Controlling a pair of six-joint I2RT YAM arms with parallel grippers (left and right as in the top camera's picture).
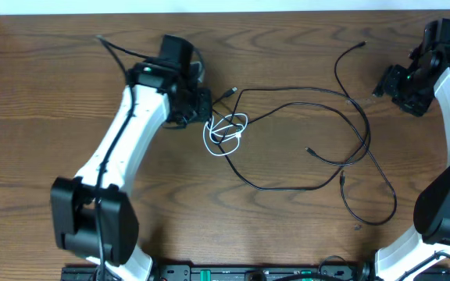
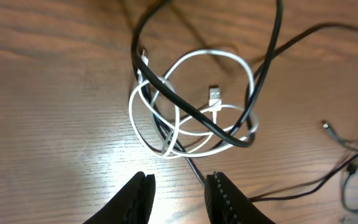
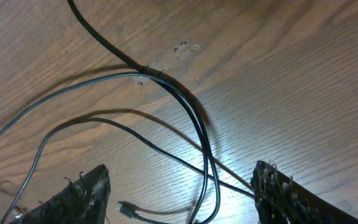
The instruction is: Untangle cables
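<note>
My left gripper grabs the white cable (image 1: 225, 134) by its coil's outer loop next, so the threaded black cable stays free.
A small white cable (image 1: 225, 134) lies coiled on the wooden table (image 1: 37, 117) at centre. Long black cables (image 1: 366, 139) spread from it to the right in wide loops. My left gripper (image 1: 201, 109) hovers just left of the coil. In the left wrist view it (image 2: 179, 186) is open with nothing between its fingers, and the white cable (image 2: 214, 98) lies ahead with a black cable (image 2: 191, 112) threaded through it. My right gripper (image 1: 377, 86) is at the far right. In its wrist view it (image 3: 182, 190) stands wide open over two black cables (image 3: 194, 109) lying on the table.
A thicker black arm wire (image 1: 116, 55) runs along the left arm at the upper left. The arm bases (image 1: 92, 222) (image 1: 444, 211) stand at the front corners, with a black rail (image 1: 248, 273) along the front edge. A pale wall strip borders the table's far edge.
</note>
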